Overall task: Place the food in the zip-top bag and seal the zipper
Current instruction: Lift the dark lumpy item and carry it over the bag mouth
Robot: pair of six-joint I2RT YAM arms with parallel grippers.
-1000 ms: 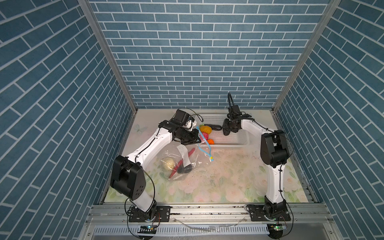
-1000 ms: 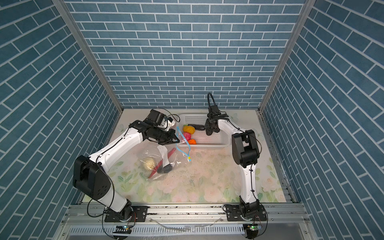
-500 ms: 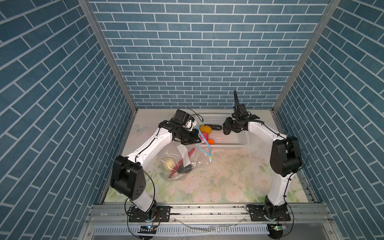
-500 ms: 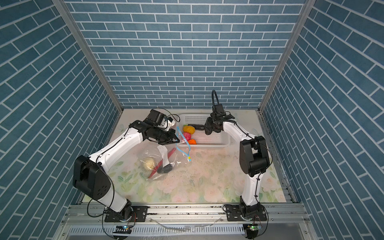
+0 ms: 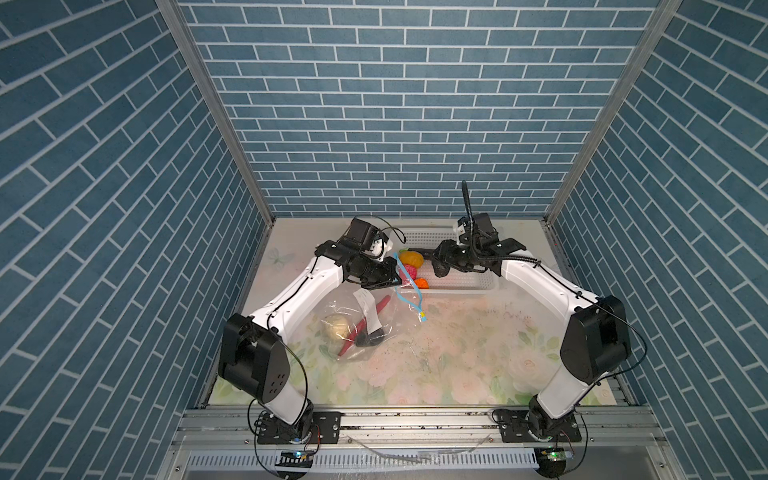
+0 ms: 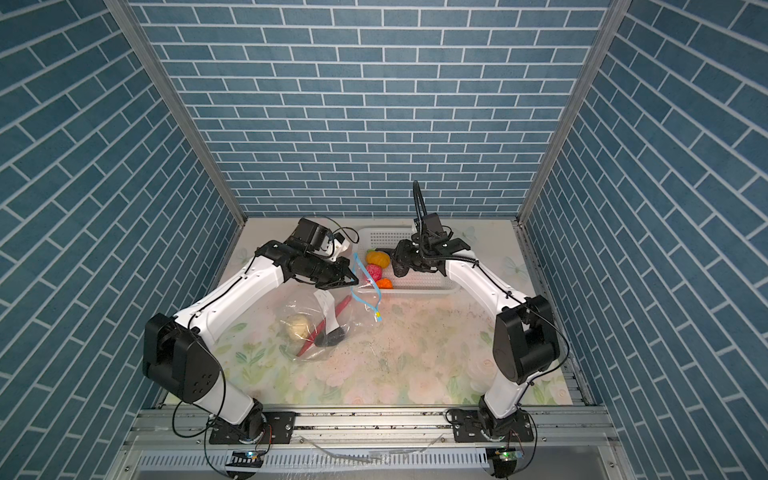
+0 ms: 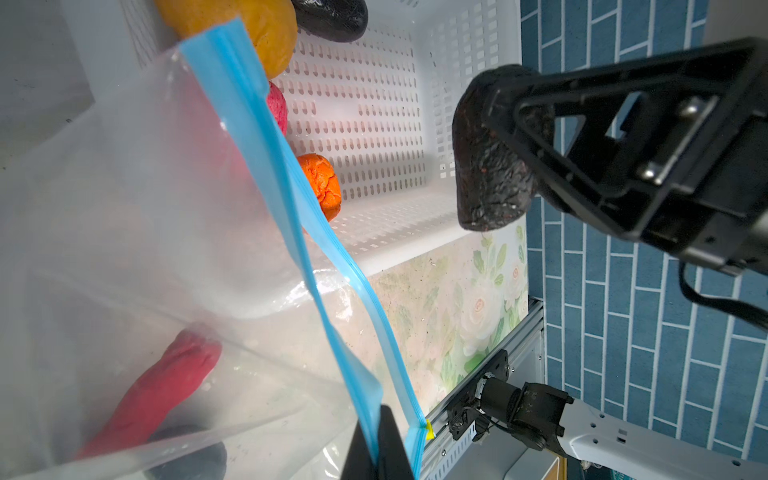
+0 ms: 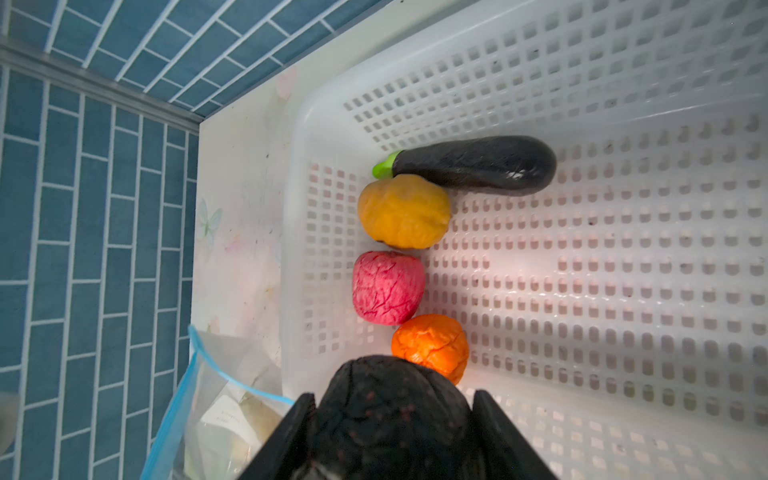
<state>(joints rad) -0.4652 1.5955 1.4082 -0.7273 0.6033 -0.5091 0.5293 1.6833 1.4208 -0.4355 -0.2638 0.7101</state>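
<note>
The black piece's lower end hangs beside the light-blue zipper, so it's too early to let go. My right gripper should keep hold of the black piece (image 5: 441, 269) and first move about 13 cm across, over the bag's opening (image 5: 407, 289), and about 3 cm down.
My left gripper (image 7: 376, 451) is shut on one lip of the light-blue zipper (image 7: 266, 137) and holds the mouth of the clear zip-top bag (image 5: 361, 316) up and open next to the basket. Its yellowish slider (image 7: 429, 434) hangs at the strip's end. Inside the bag lie a cream ball (image 5: 337, 326), a long red strip (image 5: 365, 320) and a black oval (image 5: 368, 338). My right gripper (image 8: 392, 419) is shut on a black lumpy food piece (image 8: 390, 399), held above the basket's left end close to the bag mouth, as both top views show (image 5: 440, 270) (image 6: 401, 270).
The white perforated basket (image 8: 623, 249) stands at the back and holds a black eggplant (image 8: 478, 164), a yellow-orange piece (image 8: 403, 212), a pink ball (image 8: 386, 286) and an orange piece (image 8: 430, 347). Blue brick walls (image 5: 395, 124) close in three sides of the floral table (image 5: 457, 353).
The right arm's elbow has swung outward to the right, and its gripper has risen and shifted toward the bag with the black piece. The left arm and the bag have stayed still.
</note>
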